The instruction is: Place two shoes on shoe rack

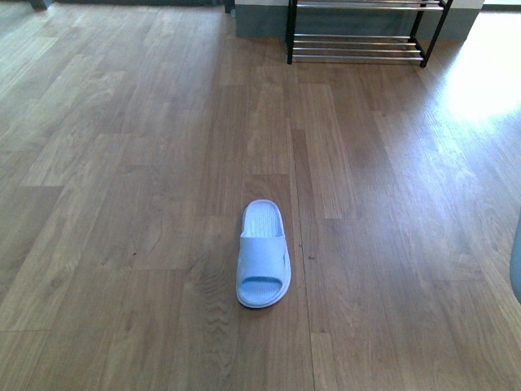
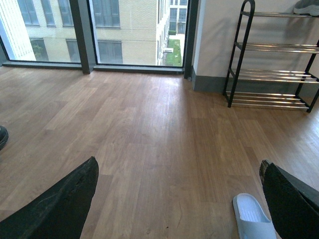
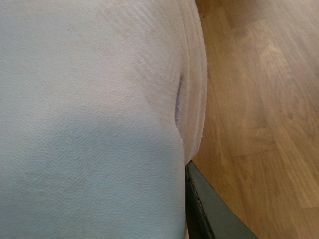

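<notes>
The left gripper pinches the strap's edge at the toe opening (image 1: 276, 280) next. This is because the slipper's sole (image 1: 262, 218) lies flat against the floor while its strap arches up open.
The shoes here are pale blue slippers. One slipper (image 1: 263, 254) lies flat on the wood floor in the middle of the front view, toe end nearest me; it also shows in the left wrist view as slipper (image 2: 251, 216). My left gripper (image 2: 179, 167) hangs open above the floor, that slipper just inside its one black finger (image 2: 291, 199). My right gripper (image 3: 124, 209) is shut on the other slipper (image 3: 89, 119), which fills its view beside one dark finger (image 3: 204, 211). The shoe rack (image 1: 358, 32) stands far off against the wall, seen also as the shoe rack (image 2: 269, 59).
Wood floor (image 1: 122, 163) stretches between me and the rack. Tall windows (image 2: 99, 30) line the far wall left of the rack. A pale grey item (image 2: 306, 7) rests on the rack's top tier. A dark object (image 2: 2, 137) shows at the floor's edge.
</notes>
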### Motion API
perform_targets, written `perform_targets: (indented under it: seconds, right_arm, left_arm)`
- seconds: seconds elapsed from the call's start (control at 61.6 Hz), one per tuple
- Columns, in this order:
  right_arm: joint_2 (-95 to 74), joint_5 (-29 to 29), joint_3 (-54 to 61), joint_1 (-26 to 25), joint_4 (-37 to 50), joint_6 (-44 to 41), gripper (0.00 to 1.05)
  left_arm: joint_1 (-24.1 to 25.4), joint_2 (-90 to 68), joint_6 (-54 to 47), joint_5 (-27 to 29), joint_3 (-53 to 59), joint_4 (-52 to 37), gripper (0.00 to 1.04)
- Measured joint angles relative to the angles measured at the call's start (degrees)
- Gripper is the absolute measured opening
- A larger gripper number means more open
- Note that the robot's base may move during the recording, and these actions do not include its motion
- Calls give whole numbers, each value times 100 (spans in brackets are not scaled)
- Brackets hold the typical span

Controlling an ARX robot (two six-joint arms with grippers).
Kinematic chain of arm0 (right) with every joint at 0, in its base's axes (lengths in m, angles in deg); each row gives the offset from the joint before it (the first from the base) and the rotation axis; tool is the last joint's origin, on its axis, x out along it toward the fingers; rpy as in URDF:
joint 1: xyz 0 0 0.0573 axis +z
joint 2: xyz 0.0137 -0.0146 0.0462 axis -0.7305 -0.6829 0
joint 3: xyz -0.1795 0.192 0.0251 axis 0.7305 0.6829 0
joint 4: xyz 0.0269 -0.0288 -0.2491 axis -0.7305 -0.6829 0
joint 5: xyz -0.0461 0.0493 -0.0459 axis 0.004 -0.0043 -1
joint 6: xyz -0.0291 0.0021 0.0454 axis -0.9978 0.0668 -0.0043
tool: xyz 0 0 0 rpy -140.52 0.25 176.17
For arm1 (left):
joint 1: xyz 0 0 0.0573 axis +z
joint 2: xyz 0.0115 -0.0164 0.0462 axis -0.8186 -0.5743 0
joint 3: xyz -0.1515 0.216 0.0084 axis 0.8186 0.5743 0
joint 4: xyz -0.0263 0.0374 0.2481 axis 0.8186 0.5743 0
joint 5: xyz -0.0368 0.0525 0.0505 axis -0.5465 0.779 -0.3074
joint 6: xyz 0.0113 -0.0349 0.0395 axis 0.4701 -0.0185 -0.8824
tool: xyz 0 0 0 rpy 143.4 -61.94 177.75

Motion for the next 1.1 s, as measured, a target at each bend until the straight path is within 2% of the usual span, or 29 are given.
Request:
perform_targets:
  seconds: [0.162, 1.103]
  right_arm:
    - [463, 127, 254, -116, -109, -168, 4]
    - [487, 120, 264, -142, -111, -240, 4]
  left_arm:
    - [0, 0, 0, 0, 0, 0, 95]
    - [0, 0, 0, -9, -2, 0, 95]
